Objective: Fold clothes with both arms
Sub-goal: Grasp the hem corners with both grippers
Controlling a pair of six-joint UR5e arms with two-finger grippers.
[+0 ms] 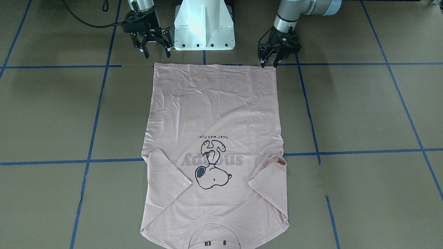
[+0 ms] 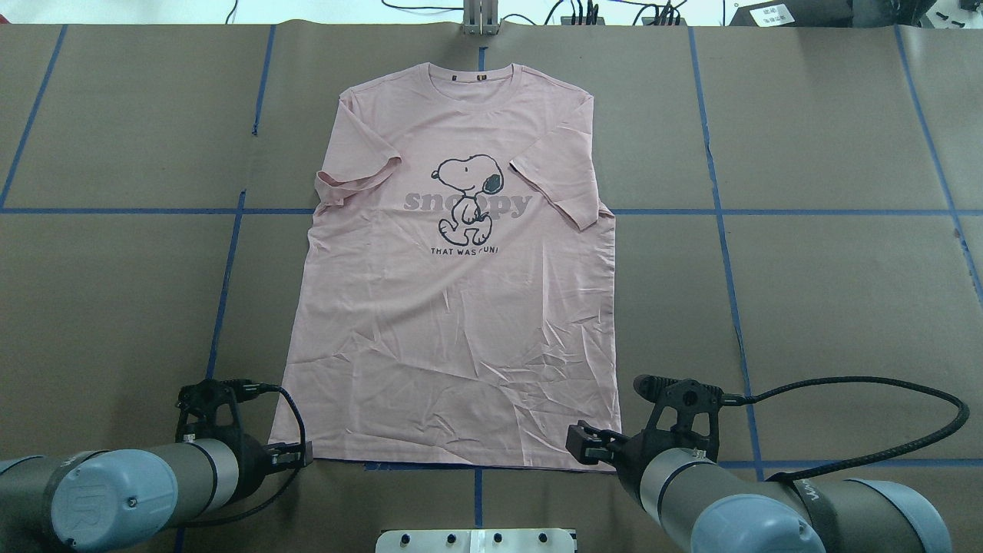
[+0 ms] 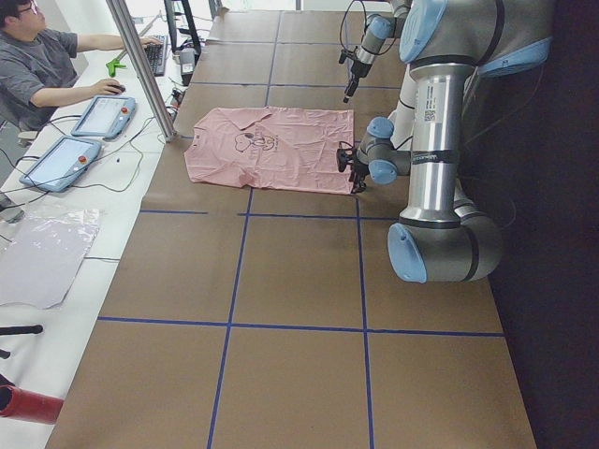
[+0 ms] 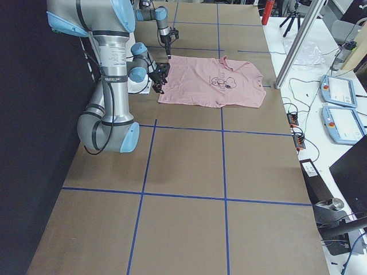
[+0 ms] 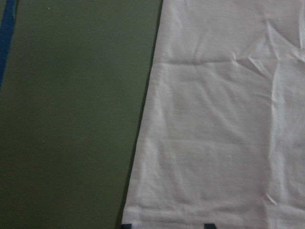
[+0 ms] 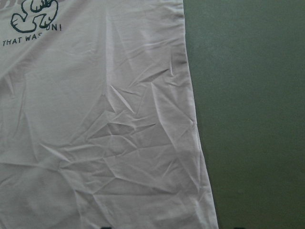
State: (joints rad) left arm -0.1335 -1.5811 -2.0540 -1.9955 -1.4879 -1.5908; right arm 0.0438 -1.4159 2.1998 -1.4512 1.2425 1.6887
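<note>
The shirt ends in a loose edge at its hem corner (image 1: 272,68) (image 5: 131,217), while the shirt's body lies flat. My left gripper needs to pinch the shirt there next.
The pale pink T-shirt (image 1: 214,114) lies flat and face up on the brown table, collar away from the robot, both sleeves folded inward over the chest beside the dog print (image 2: 465,196). My left gripper (image 1: 269,64) is open, its fingertips at the hem corner on my left; the left wrist view shows that corner (image 5: 143,210) between the two tips. My right gripper (image 1: 156,53) is open wide, slightly behind the other hem corner (image 2: 614,461). The right wrist view shows the wrinkled shirt edge (image 6: 195,143). Neither gripper holds cloth.
The white pedestal base (image 1: 204,27) stands between the arms, just behind the hem. Blue tape lines (image 2: 722,230) grid the brown table. A black cable (image 2: 845,380) loops off the right arm. An operator (image 3: 37,65) sits with tablets (image 3: 61,159) beyond the collar side.
</note>
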